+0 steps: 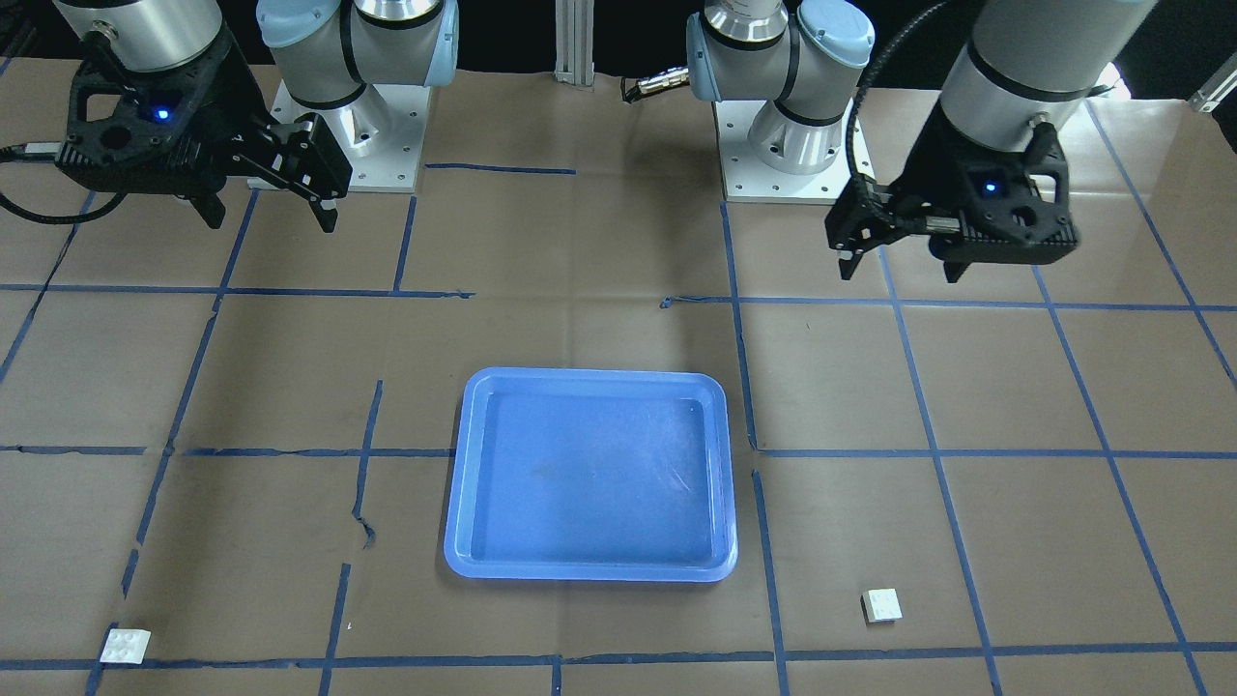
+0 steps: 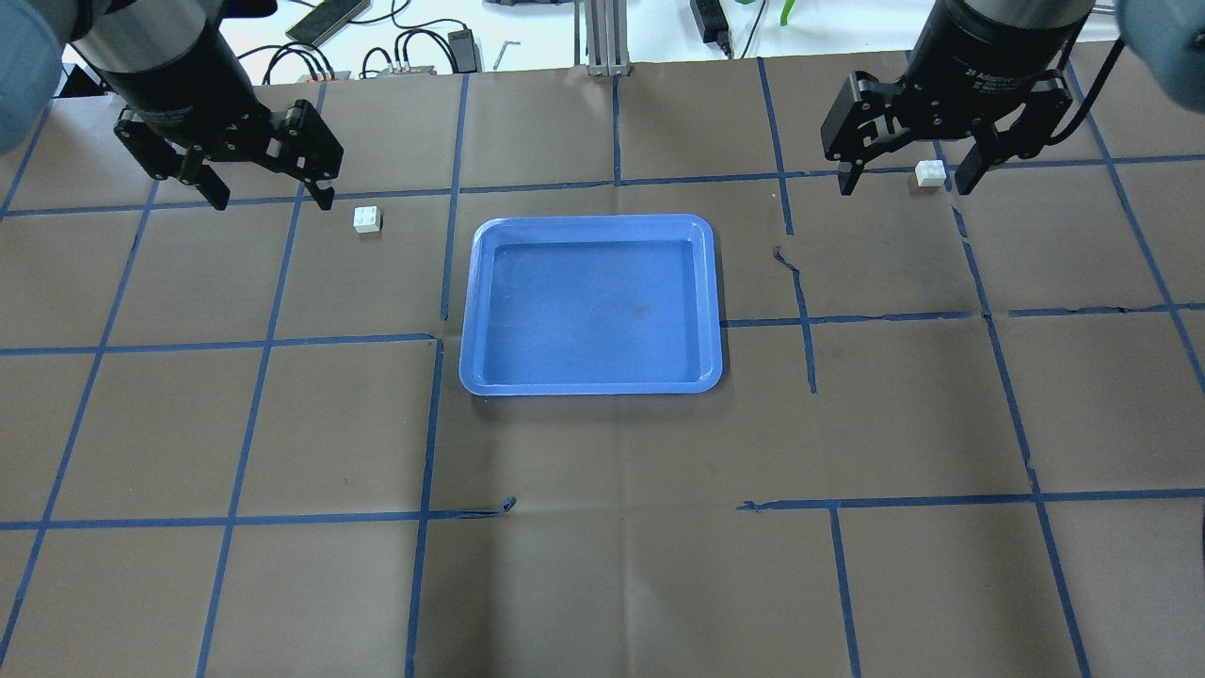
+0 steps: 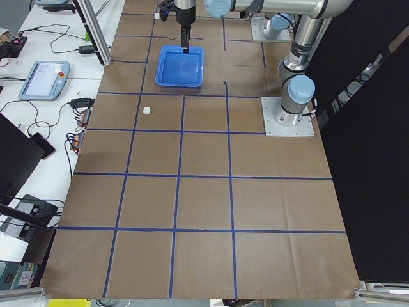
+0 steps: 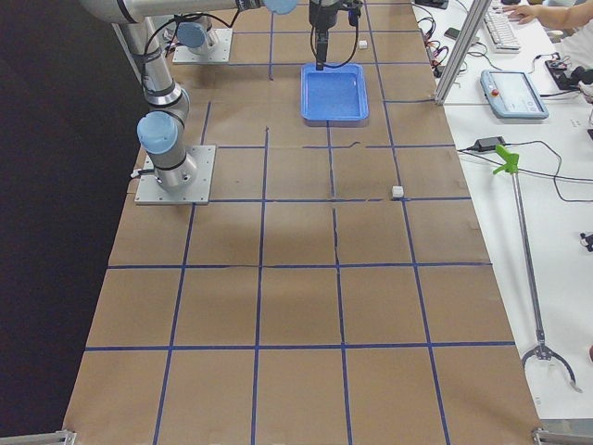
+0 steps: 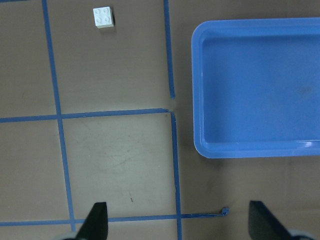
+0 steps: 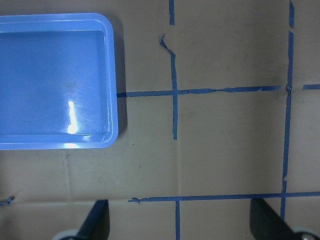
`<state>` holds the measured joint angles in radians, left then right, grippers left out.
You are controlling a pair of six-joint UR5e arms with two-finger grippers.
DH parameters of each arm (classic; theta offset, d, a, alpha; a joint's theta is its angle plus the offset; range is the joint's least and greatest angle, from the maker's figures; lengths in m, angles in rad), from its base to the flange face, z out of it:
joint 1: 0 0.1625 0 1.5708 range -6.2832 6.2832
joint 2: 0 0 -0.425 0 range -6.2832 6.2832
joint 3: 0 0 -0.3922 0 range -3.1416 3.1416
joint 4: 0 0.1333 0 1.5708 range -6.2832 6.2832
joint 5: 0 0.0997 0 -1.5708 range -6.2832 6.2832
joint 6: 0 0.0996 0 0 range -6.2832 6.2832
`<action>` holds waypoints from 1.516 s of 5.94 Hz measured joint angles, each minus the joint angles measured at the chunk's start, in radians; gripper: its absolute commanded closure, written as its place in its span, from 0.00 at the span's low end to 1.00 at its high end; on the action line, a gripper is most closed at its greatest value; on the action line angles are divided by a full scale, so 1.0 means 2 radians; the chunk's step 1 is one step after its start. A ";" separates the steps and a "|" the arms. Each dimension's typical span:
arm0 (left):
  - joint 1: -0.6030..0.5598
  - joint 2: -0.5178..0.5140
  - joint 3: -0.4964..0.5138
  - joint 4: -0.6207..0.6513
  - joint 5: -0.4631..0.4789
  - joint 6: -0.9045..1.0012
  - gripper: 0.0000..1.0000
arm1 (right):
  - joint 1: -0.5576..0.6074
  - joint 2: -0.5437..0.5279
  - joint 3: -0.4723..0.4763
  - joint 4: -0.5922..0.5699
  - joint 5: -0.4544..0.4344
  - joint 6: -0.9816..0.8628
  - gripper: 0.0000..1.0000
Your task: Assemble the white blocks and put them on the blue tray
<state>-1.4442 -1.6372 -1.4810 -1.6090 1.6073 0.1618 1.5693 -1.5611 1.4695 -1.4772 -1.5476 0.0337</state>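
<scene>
The block's plain opposite sides are the place for the robot's right gripper to grab next, so that another side of the white block [image 1: 127,640] stays free to be set against the other white block.
The blue tray [image 1: 589,572] lies empty at the table's middle; it also shows in the overhead view [image 2: 591,386]. One white block [image 2: 367,218] lies on the brown paper left of the tray, also seen in the front view [image 1: 881,605] and the left wrist view [image 5: 103,16]. The other white block [image 2: 930,172] lies far right of the tray, near the table's far edge [image 1: 126,646]. My left gripper [image 2: 271,200] hangs open and empty above the table, well to the robot's side of the first block. My right gripper [image 2: 904,186] hangs open and empty high over the paper, nearer the robot's side than the second block, which is out of the right wrist view.
Brown paper with a blue tape grid covers the table. The two arm bases [image 1: 348,145] [image 1: 792,145] stand at the robot's side. Cables and devices [image 2: 414,47] lie beyond the far edge. A teach pendant [image 4: 515,93] and an aluminium post [image 4: 459,51] are at the operators' side.
</scene>
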 measured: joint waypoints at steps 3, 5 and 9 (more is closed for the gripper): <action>0.084 -0.081 0.000 0.077 -0.006 0.109 0.01 | 0.000 0.000 0.001 0.003 0.001 0.000 0.00; 0.083 -0.167 0.002 0.170 -0.020 0.112 0.01 | -0.001 0.001 0.003 0.006 -0.002 -0.002 0.00; 0.043 -0.286 0.021 0.310 -0.022 0.093 0.01 | -0.012 0.007 0.001 -0.003 -0.002 -0.240 0.00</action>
<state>-1.3577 -2.2093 -1.4389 -0.9894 1.5632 0.3483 1.5458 -1.5469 1.4722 -1.4832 -1.5508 -0.4462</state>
